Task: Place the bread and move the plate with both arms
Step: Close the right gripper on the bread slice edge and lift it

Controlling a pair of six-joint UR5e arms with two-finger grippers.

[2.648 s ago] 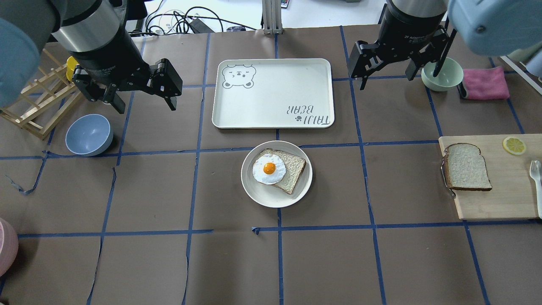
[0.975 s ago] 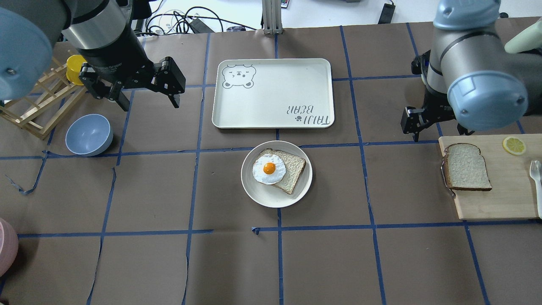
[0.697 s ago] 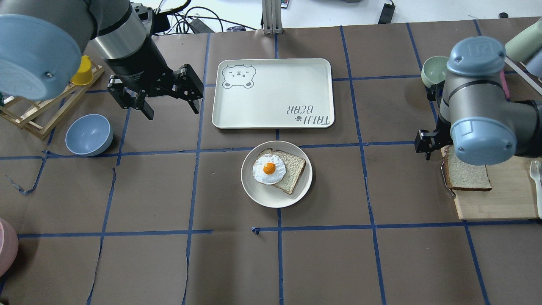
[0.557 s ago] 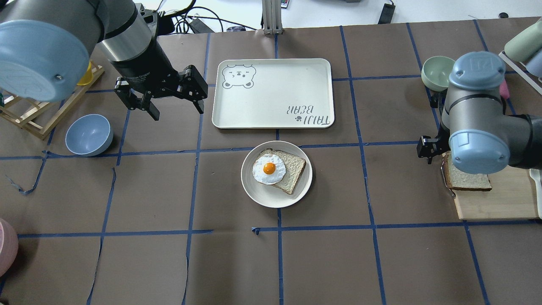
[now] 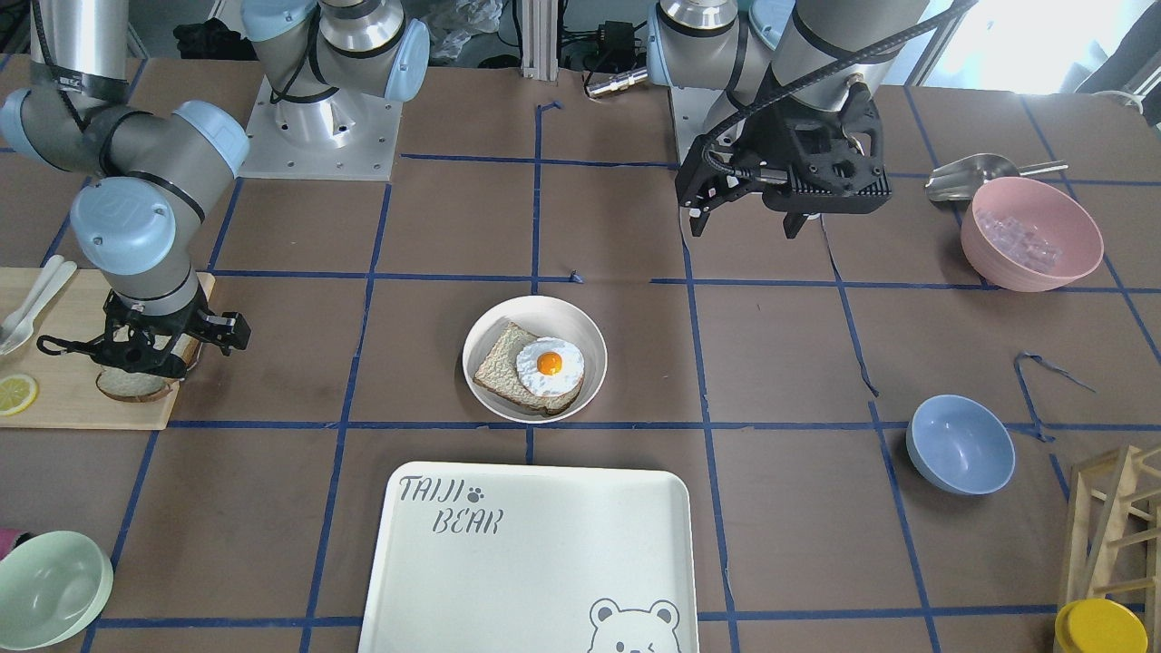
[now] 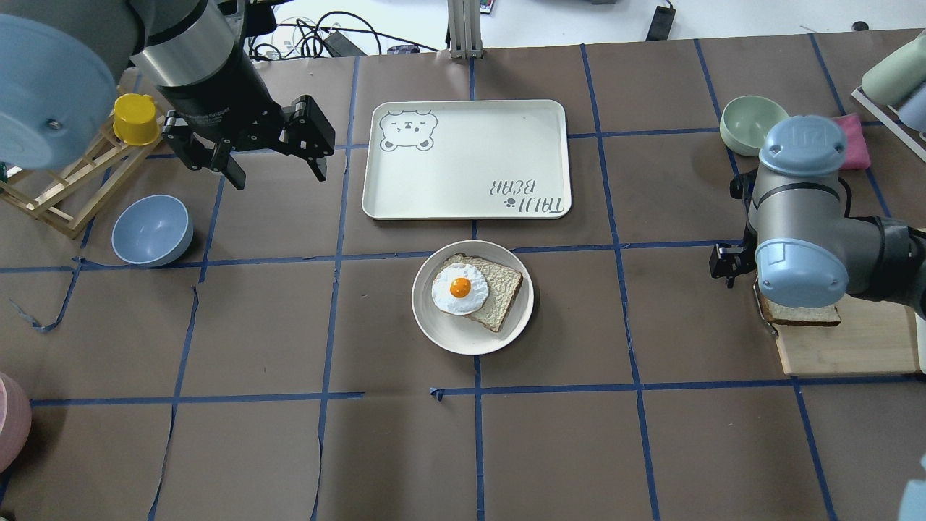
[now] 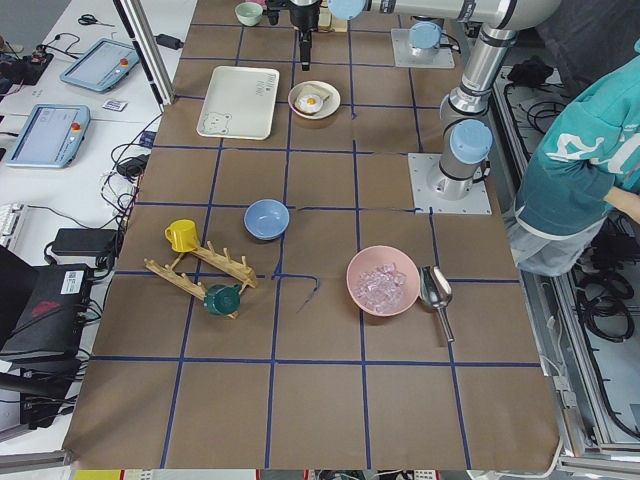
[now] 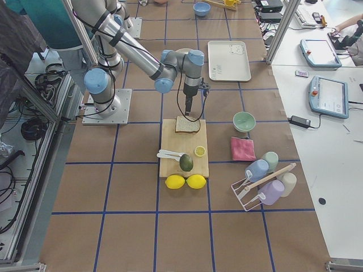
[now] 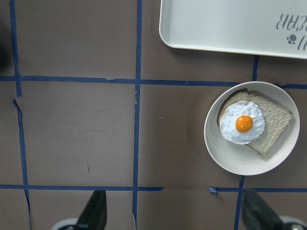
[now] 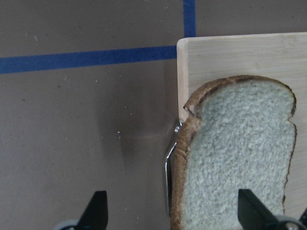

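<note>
Next, my right gripper picks up the bread by its crust edge. Then the bread goes over the fried egg on the plate.
The bread lies flat on a wooden cutting board at the right; in the overhead view my right arm covers all but its near edge. My right gripper is open and points down just above the bread's left crust, one finger over the table and one over the slice. The plate sits mid-table and holds a slice topped with a fried egg. My left gripper is open and empty, high above the table, left of the tray and far from the plate.
A white bear-print tray lies just behind the plate. A blue bowl and a wooden rack with a yellow cup stand at the left. A green bowl and a pink cloth sit behind the board. A pink bowl is near the left arm's base.
My right arm swung from beside the green bowl to over the bread and came down. My left gripper drifted toward the tray, then back left. Both stayed open.
</note>
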